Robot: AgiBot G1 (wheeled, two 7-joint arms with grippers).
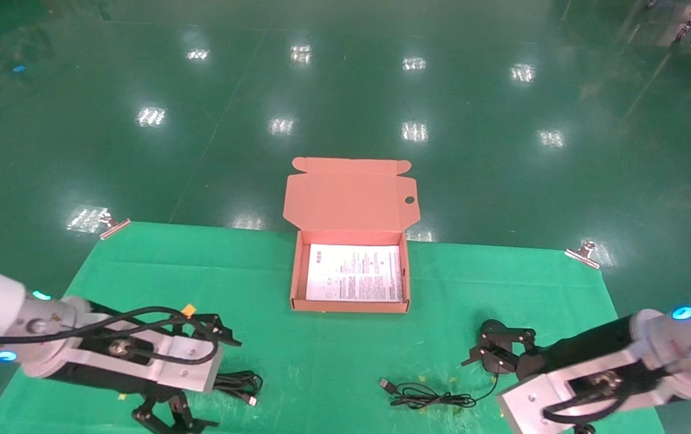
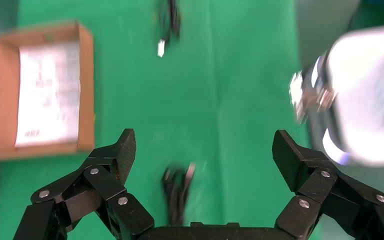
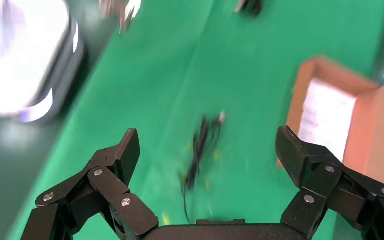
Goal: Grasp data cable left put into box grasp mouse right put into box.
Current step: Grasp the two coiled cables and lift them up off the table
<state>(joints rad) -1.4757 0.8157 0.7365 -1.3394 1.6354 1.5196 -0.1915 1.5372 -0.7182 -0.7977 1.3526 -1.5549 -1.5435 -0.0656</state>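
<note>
My right gripper needs to take the mouse's bundled cord by its tightly gathered end (image 1: 454, 399) (image 3: 192, 171) next, because the loops near the plug lie loose and spread out on the cloth.
The box (image 1: 350, 306) lies open at the middle of the green mat, lid (image 1: 350, 196) folded back, a white printed sheet on its bottom; it also shows as box (image 2: 85, 90) and box (image 3: 300, 95). The data cable (image 1: 240, 386), a black coil, lies at the front left; my left gripper (image 1: 222, 380) hovers over it, open, and the cable (image 2: 177, 192) lies on the table well below the fingers. My right gripper (image 1: 481, 348) is open at the front right. The mouse body is partly hidden under it; its cord (image 1: 430, 396) (image 3: 200, 150) with USB plug (image 1: 384, 383) shows.
Metal clips (image 1: 113, 226) (image 1: 583, 253) hold the mat's far corners. The green cloth (image 1: 321, 349) between the box and the front edge is bare but for the plug end of the mouse cord. Shiny green floor lies beyond the table. The robot's white base appears in both wrist views.
</note>
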